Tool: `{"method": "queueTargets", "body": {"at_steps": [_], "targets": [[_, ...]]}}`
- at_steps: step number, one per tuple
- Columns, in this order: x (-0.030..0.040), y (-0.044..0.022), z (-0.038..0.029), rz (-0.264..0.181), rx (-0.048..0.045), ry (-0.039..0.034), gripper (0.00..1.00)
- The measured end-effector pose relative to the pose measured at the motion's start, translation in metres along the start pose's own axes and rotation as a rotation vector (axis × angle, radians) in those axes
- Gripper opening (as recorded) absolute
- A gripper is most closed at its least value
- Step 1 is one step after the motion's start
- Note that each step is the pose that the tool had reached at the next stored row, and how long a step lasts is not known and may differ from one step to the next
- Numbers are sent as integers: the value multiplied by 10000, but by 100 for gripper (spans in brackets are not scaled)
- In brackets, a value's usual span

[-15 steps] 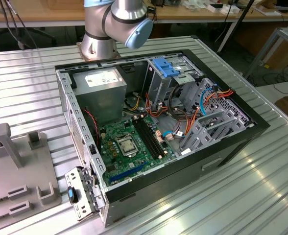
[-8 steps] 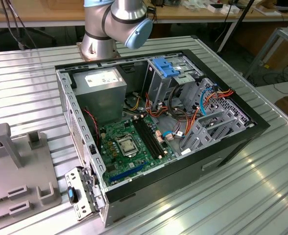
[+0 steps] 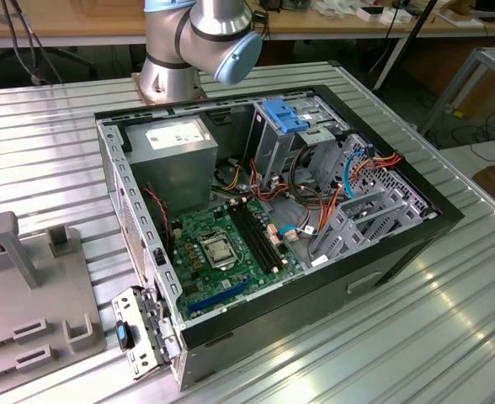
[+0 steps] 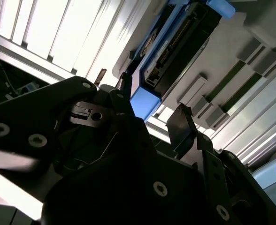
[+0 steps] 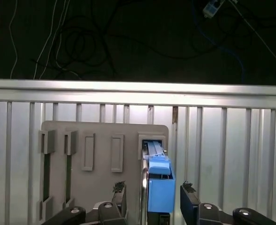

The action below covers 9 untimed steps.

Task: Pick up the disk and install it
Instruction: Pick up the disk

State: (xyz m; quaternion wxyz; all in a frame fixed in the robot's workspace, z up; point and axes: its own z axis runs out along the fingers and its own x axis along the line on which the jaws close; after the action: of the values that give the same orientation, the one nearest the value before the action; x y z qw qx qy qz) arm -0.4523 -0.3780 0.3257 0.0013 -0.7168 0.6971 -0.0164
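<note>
The disk has one end wrapped closely by the holder's slot, so my gripper needs to grab the disk by its free blue end (image 5: pixel 161 194) next.
The disk (image 5: pixel 159 190), grey metal with a bright blue carrier frame, stands on edge in a slot of a grey holder plate (image 5: pixel 128 150). My gripper (image 5: pixel 153 191) is open and straddles its blue end. One fingertip (image 5: pixel 119 190) is on one side and the other fingertip (image 5: pixel 187 190) on the opposite side, with gaps to the disk. In the second wrist view the disk (image 4: pixel 175 47) runs away from the gripper (image 4: pixel 152 96), its blue end between the dark fingers. The holder plate (image 3: pixel 29 303) lies at the exterior view's left.
An open computer case (image 3: pixel 273 210) sits mid-table with its motherboard, cables and a drive cage bearing a light-blue bracket (image 3: pixel 285 118). The arm's base (image 3: pixel 172 76) stands behind it. The ribbed metal table's edge (image 5: pixel 138 86) runs just beyond the holder plate, with loose cables on the dark floor past it.
</note>
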Motion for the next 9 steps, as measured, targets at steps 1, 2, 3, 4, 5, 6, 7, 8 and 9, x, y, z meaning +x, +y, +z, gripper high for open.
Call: {"method": "queueTargets", "body": {"at_steps": [1, 2, 3, 4, 5, 6, 7, 8, 9], "targets": [[-7, 0, 7, 0, 2, 0, 57], [-9, 0, 11, 0, 2, -2, 57], [-14, 1, 17, 0, 2, -4, 57], [-19, 2, 23, 1, 2, -6, 57], [-24, 3, 30, 0, -1, -8, 57], [-28, 4, 36, 0, -1, -9, 57], [-31, 10, 48, 1, 2, -13, 57], [-33, 17, 56, 1, 3, -15, 57], [-38, 23, 73, 0, 3, -19, 57]]}}
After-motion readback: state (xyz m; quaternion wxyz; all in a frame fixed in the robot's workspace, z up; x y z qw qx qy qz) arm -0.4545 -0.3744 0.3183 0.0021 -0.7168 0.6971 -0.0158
